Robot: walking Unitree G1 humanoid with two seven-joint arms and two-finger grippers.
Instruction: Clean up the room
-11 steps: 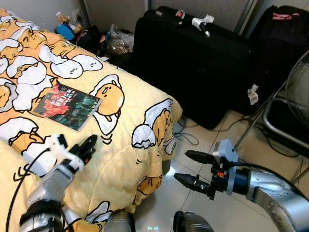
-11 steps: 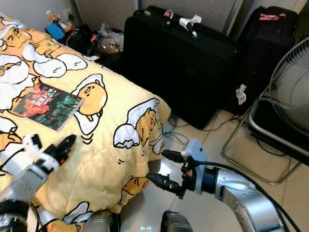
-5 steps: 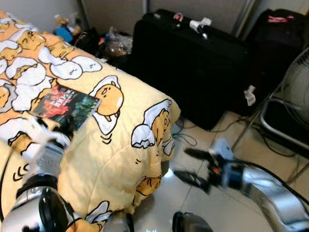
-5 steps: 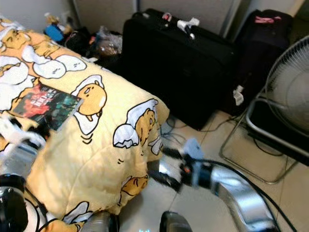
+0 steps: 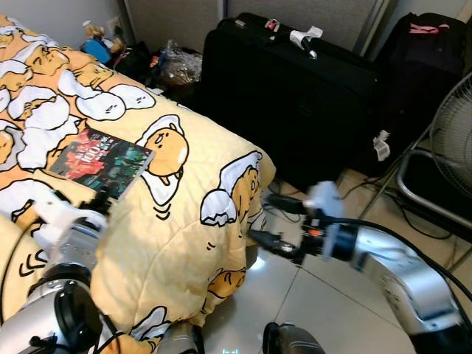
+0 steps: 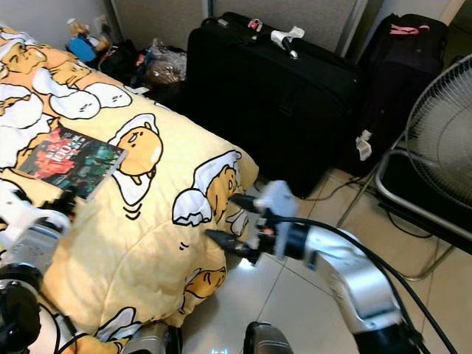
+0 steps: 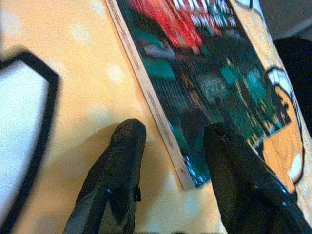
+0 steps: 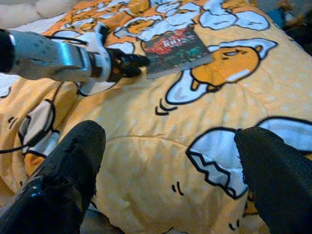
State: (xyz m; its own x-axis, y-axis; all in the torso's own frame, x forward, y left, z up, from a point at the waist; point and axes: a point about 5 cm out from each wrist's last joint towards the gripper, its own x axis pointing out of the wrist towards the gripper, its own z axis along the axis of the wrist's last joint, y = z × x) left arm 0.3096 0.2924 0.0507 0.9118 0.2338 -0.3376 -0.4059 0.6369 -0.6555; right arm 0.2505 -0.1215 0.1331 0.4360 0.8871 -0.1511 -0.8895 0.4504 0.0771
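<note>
The cover of the book is wider than my fingers open. My left gripper will pinch the book across its thin spine next, at the book's corner point(image 7: 181, 170).
A book point(image 5: 99, 158) with a red and green cover lies flat on the yellow cartoon-print bedspread point(image 5: 184, 243). My left gripper point(image 5: 101, 202) is at the book's near edge and open. In the left wrist view one finger point(image 7: 122, 156) rests on the bedspread and the other point(image 7: 229, 161) lies over the book's point(image 7: 204, 73) corner. My right gripper point(image 5: 270, 221) is open and empty, hovering beside the bed's foot corner above the floor. The right wrist view looks across the bedspread point(image 8: 146, 161) at the book point(image 8: 175, 46) and the left gripper point(image 8: 130, 60).
A big black suitcase point(image 5: 310, 88) and a black bag point(image 5: 428, 66) stand against the wall beyond the bed. A floor fan point(image 5: 450, 140) stands at the right. Cables point(image 5: 284, 210) lie on the tiles by the bed corner. Small clutter point(image 5: 147, 59) sits in the back corner.
My left gripper has reached forward to the book's near edge. My right gripper has swung left, up to the bed's corner.
</note>
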